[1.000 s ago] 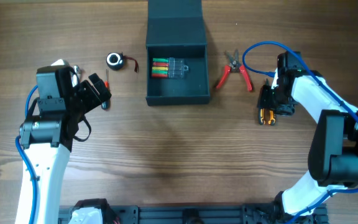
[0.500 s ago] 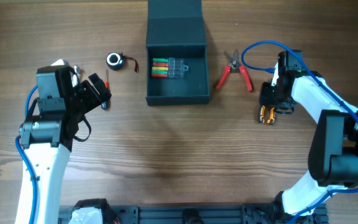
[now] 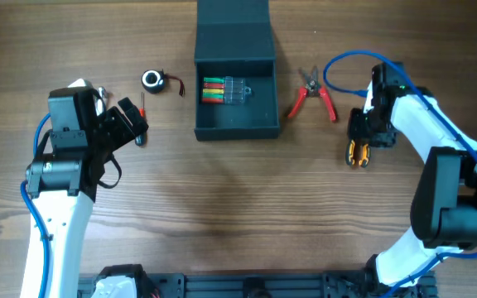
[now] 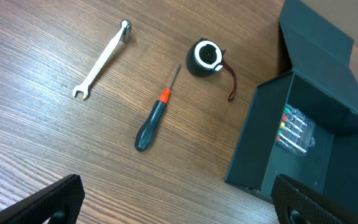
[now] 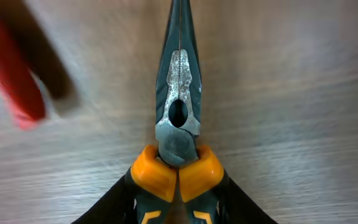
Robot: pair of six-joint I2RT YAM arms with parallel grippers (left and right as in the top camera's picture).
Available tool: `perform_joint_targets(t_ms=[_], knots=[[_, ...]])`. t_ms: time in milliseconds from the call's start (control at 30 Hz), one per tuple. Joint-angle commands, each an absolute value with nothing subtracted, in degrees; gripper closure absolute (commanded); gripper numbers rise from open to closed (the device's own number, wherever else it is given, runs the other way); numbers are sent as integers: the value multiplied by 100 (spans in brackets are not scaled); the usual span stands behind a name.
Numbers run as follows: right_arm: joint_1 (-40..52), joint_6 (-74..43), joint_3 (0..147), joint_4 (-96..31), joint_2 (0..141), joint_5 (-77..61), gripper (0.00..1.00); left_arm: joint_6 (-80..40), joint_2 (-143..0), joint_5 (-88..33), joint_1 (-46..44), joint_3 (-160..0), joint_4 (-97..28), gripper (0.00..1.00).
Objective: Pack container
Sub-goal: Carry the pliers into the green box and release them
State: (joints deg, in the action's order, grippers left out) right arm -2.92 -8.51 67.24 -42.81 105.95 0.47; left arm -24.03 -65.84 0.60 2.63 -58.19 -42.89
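Observation:
The right gripper's fingers are shut on both orange-and-black handles of the needle-nose pliers, so the pliers would rise off the wood if the right gripper lifted now.
The dark teal container stands open at the back centre, its flap lid folded away; a clear case of coloured bits lies inside. It also shows in the left wrist view. My right gripper is right of the container and shut on orange-and-black needle-nose pliers, its fingers on both handles. My left gripper is open and empty to the left of the container, its fingers wide apart above the table.
Red-handled pliers lie between the container and my right gripper. A small wrench, a screwdriver and a round black-and-white item lie on the wood left of the container.
My right arm has shifted slightly away from the front edge with the orange pliers in its grip. The left arm has not moved.

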Motion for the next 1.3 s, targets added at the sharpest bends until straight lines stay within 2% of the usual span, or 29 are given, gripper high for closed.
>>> perform_joint_targets(t_ms=[0,133,333,467,600,833,1100,1267], knots=[[-294,-746,7253,-4418,9856,-189,96,-2270,-6591,117,250,-5927,-4274,0],[-93,-331,7638,-4628,9216,-742,96,-2270,-6591,117,250,-5927,-4274,0],[954,714,7957,-4453,8103,-803,96,-2270,-6591,117,250,-5927,-4274,0],[1741,2169,7957,-4281,7854,-1601,96,-2270,-6591,117,250,-5927,-4274,0],[2421,3328,7957,-4163,7977,-1627,95,-2270,-6591,117,250,-5927,-4274,0],[2683,3651,8508,-3457,8882,-1144,96,-2270,-6591,117,250,-5927,-4274,0],[2779,3752,10525,-4289,10809,-727,96,-2270,-6591,117,250,-5927,-4274,0],[2950,4176,10665,-4842,11502,-1083,96,-2270,-6591,117,250,-5927,-4274,0]])
